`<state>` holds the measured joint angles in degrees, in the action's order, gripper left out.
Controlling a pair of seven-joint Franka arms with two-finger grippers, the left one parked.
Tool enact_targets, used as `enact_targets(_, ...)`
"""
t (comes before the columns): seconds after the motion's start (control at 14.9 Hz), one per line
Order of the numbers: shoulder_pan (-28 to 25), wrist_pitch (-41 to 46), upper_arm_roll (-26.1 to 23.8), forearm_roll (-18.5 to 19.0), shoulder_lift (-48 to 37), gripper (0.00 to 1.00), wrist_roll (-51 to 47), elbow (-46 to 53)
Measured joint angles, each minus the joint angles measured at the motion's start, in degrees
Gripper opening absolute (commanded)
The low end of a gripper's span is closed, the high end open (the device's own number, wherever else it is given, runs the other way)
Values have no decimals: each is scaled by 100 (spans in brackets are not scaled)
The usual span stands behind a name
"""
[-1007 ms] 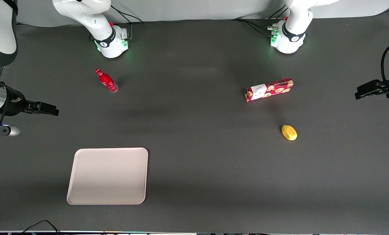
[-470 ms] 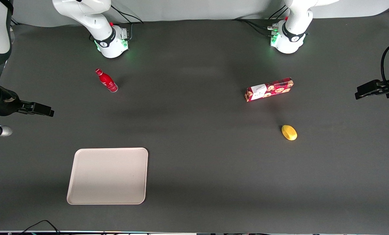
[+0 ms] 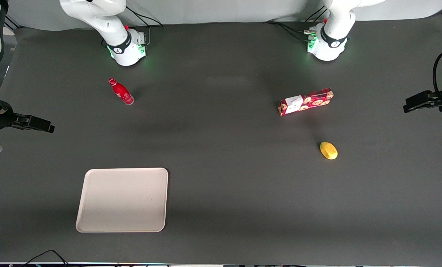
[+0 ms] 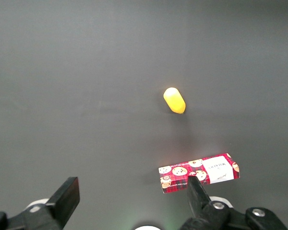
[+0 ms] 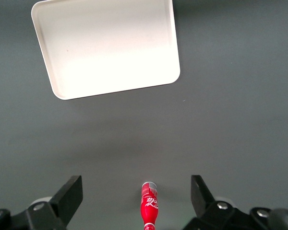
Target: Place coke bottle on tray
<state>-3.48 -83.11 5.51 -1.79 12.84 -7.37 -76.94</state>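
Observation:
Next, my gripper grabs the bottle by its red cap (image 3: pixel 112 81) to place the coke bottle on the tray (image 3: pixel 122 200).
The coke bottle (image 3: pixel 121 91), small, slim and red with a red cap, stands on the dark table near the working arm's base. It also shows in the right wrist view (image 5: pixel 150 206), seen from high above between the two spread fingers. The beige tray (image 3: pixel 122 200) lies flat and holds nothing, nearer to the front camera than the bottle; it also shows in the right wrist view (image 5: pixel 108 45). My gripper (image 3: pixel 39 124) is open and empty, high at the working arm's end of the table, well off to the side of the bottle.
A red cookie box (image 3: pixel 305 101) and a yellow lemon-like object (image 3: pixel 328 150) lie toward the parked arm's end of the table; both show in the left wrist view, the box (image 4: pixel 199 173) and the lemon (image 4: pixel 174 100). The arm bases (image 3: pixel 126 46) stand at the table's back edge.
My gripper has drifted outward toward the working arm's end of the table. The bottle, the tray and the other objects have not moved.

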Motion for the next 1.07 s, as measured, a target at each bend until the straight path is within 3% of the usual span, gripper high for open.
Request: enact_targets(1.07, -25, 567, -237, 0, -470, 100, 0, 55)
